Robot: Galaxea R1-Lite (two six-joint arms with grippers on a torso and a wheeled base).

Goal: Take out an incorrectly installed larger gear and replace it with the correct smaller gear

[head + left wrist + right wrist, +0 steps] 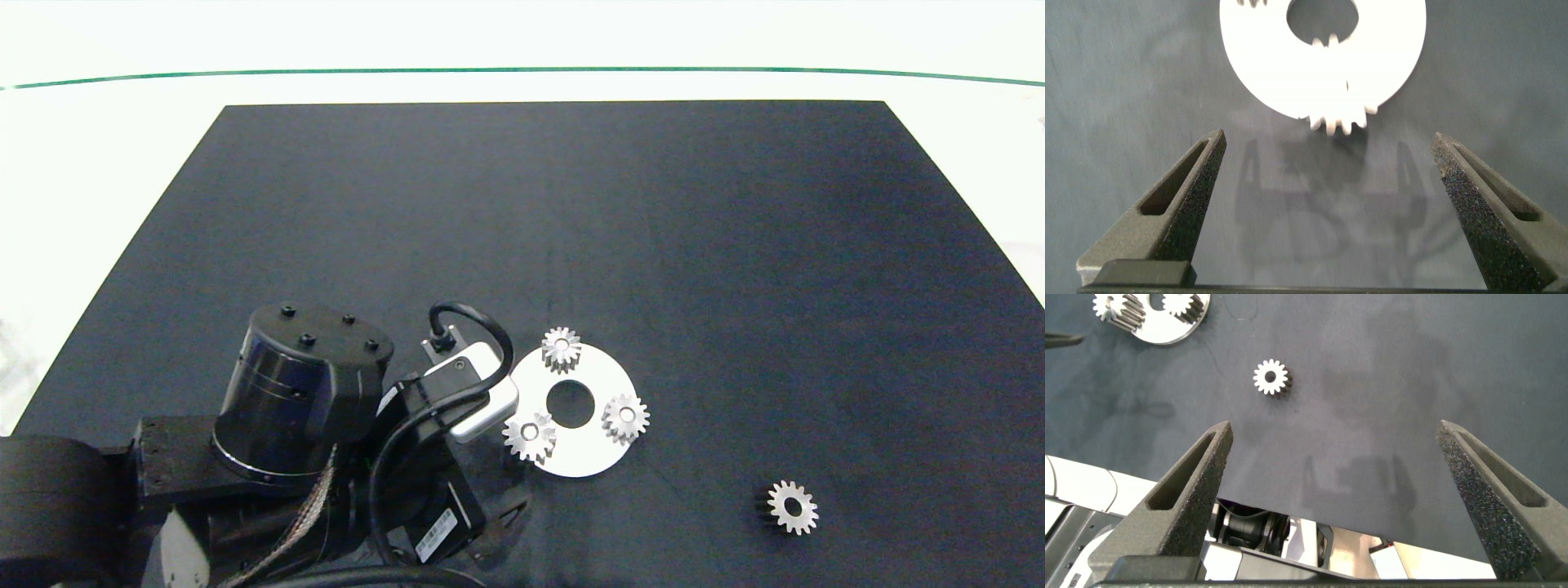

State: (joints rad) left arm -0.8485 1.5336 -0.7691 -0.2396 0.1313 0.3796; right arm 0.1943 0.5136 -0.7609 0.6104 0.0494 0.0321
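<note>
Next, the left gripper picks up the larger gear by its toothed rim (529, 455) to make room for the smaller gear (792, 508) on the white plate.
A white round plate (589, 453) lies on the black mat and carries three silver gears. The widest of them, the larger gear (530, 436), has a narrow centre hole and sits at the plate's near-left edge. The smaller gear (792, 506), wide-holed, lies loose on the mat to the right. My left gripper (1327, 140) is open with nothing in it, and the larger gear (1337, 122) is just beyond its fingertips; one of them shows below the wrist in the head view. My right gripper (1335, 425) is open and held back, with the smaller gear (1270, 376) ahead of it.
Two more gears stand on the plate, one at the far side (562, 349) and one at the right (626, 418). The left arm's bulky joint (302, 392) fills the near-left corner. The mat (571, 212) ends at a pale table surface on all sides.
</note>
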